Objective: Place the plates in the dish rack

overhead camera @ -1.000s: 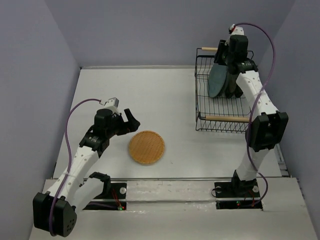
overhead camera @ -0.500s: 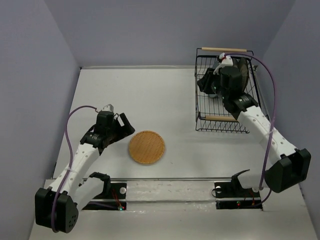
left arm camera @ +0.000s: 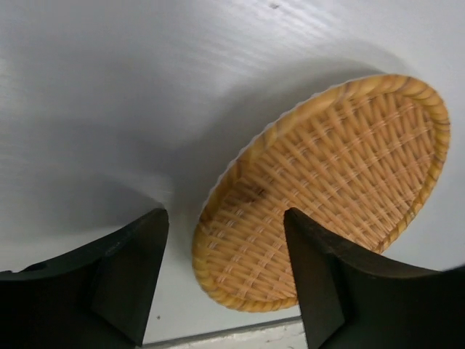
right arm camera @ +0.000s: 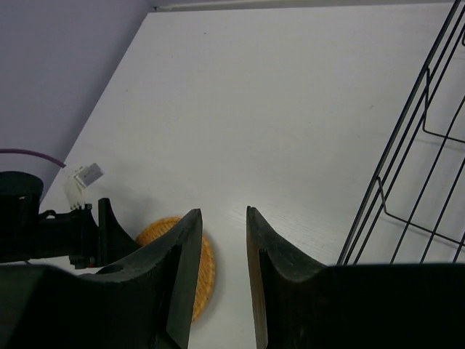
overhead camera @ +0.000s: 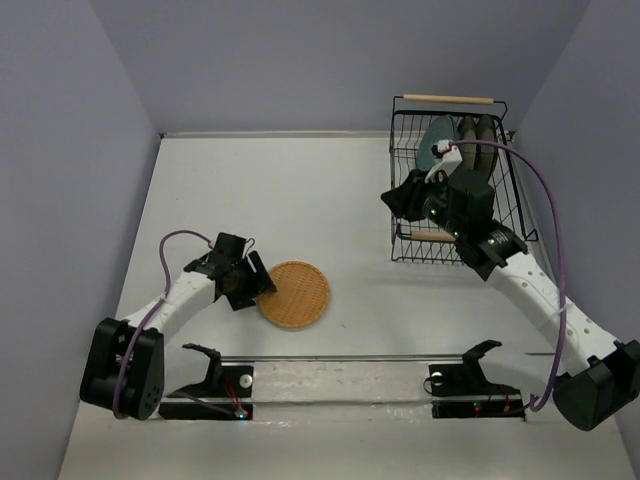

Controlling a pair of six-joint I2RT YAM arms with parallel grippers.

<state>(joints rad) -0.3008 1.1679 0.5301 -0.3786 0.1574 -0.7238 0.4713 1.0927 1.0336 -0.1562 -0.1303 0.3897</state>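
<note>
My right gripper grabs the woven plate [overhead camera: 294,294] by its rim opposite my left gripper next, leaving the rest of the plate's edge free to enter the rack.
The orange-tan woven plate [overhead camera: 294,294] lies flat on the table at front centre. My left gripper [overhead camera: 256,285] is open and low at its left rim. In the left wrist view the gripper [left arm camera: 224,216] straddles the plate [left arm camera: 327,182]: one finger over the weave, the other over bare table. My right gripper [overhead camera: 402,198] is narrowly open and empty, just left of the black wire dish rack [overhead camera: 400,160]. A teal plate [overhead camera: 437,140] and two dark-rimmed beige plates [overhead camera: 477,132] stand upright in the rack. The floral plate is hidden.
The rack has a wooden handle at the back [overhead camera: 448,99] and another at the front [overhead camera: 425,236]. Rack wires [right arm camera: 407,160] fill the right side of the right wrist view. The woven plate [right arm camera: 205,273] shows there behind the gripper [right arm camera: 221,212]. Purple walls enclose the table.
My right arm has pulled out of the rack, moving left and forward, leaving the plates standing in it. My left gripper has dropped down and moved to the woven plate's left rim.
</note>
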